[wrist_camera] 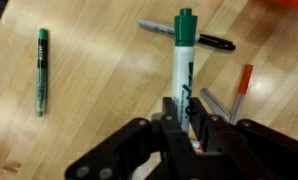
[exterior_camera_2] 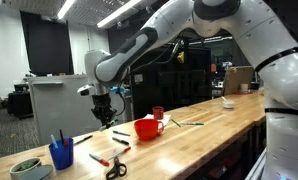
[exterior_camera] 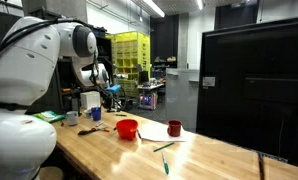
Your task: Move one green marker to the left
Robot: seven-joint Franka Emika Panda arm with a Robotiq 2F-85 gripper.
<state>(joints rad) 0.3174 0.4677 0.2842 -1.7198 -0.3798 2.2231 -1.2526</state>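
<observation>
My gripper needs to keep hold of the marker with the white body. The marker is hanging above the flat table, so it would fall if I opened now.
In the wrist view my gripper (wrist_camera: 182, 106) is shut on the lower end of a white-barrelled marker with a green cap (wrist_camera: 183, 50), which points away from me above the wooden table. A slim green marker (wrist_camera: 41, 70) lies flat on the table, far to the left in that view and clear of the fingers. In both exterior views the gripper (exterior_camera: 97, 86) (exterior_camera_2: 105, 106) hangs above the table, beyond the red bowl (exterior_camera: 127, 128) (exterior_camera_2: 147, 127). Another thin green marker (exterior_camera: 164, 147) lies near the red mug (exterior_camera: 174, 128).
Under the gripper lie a black marker (wrist_camera: 211, 41), an orange-capped pen (wrist_camera: 242, 85) and a grey scissor blade (wrist_camera: 213, 102). A blue cup of pens (exterior_camera_2: 61, 152), scissors (exterior_camera_2: 114, 166) and a white bowl (exterior_camera_2: 29, 168) stand near one end of the table. A black cabinet (exterior_camera: 254, 85) stands behind.
</observation>
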